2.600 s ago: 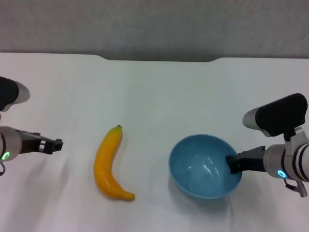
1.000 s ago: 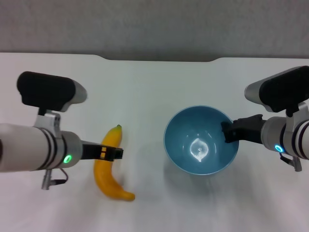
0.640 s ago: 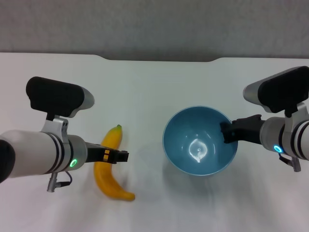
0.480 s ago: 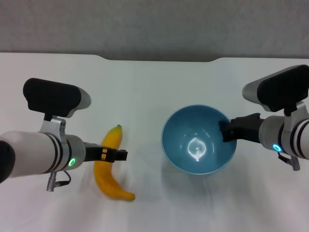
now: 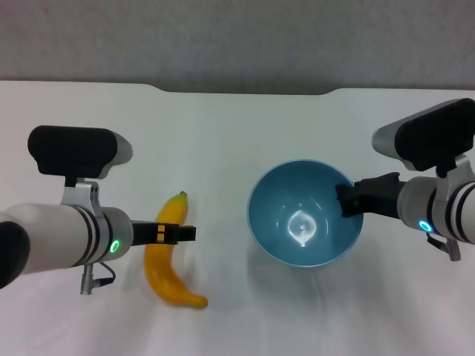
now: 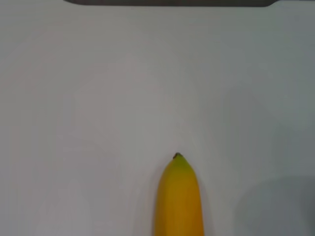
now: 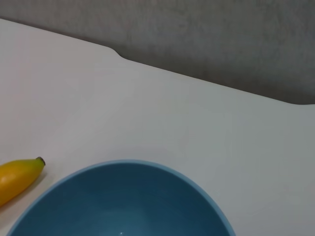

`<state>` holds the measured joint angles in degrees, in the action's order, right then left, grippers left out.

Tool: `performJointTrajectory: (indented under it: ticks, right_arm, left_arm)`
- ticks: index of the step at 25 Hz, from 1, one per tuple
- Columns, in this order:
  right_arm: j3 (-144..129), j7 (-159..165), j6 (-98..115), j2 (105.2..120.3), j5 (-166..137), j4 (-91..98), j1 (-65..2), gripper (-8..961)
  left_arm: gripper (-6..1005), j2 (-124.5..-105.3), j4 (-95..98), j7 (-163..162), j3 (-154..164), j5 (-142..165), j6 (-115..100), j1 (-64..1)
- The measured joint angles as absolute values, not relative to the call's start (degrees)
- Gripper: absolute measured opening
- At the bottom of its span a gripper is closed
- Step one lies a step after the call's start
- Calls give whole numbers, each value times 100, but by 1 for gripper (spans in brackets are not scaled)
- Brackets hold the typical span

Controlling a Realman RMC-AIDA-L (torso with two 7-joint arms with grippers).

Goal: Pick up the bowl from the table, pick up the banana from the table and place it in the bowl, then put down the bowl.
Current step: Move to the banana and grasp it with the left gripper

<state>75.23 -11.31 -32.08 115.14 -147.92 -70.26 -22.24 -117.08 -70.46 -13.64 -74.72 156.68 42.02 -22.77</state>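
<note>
The banana's middle is below my left gripper's fingers, so it isn't time to close yet. My left gripper needs to go about 3 cm across toward the banana's middle and about 1 cm lower first, then close on the banana.
The light-blue bowl (image 5: 304,222) hangs a little above the white table (image 5: 237,133), with its shadow beneath it. My right gripper (image 5: 346,200) is shut on the bowl's right rim. The yellow banana (image 5: 168,276) lies on the table to the left of the bowl, with its stem end pointing away from me. My left gripper (image 5: 182,233) is over the banana's middle. The left wrist view shows the banana's stem end (image 6: 179,196) on bare table. The right wrist view shows the bowl's inside (image 7: 123,201) and the banana's tip (image 7: 17,177).
The table's far edge has a shallow notch (image 5: 245,90) with a grey wall behind it. Bare white tabletop lies between the banana and the bowl and all around them.
The bowl has risen off the table in my right gripper and drifted slightly left. My left arm has come in from the left edge to over the banana.
</note>
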Motion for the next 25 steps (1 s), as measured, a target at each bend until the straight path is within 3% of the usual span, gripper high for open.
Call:
performJointTrajectory:
  ticks: [25]
  right_arm:
    - [7448, -1142, -3208, 11514, -14792, -7140, -2222, 35]
  left_arm:
    - [909, -11712, -6314, -1693, -7052, 15698, 3680, -2533]
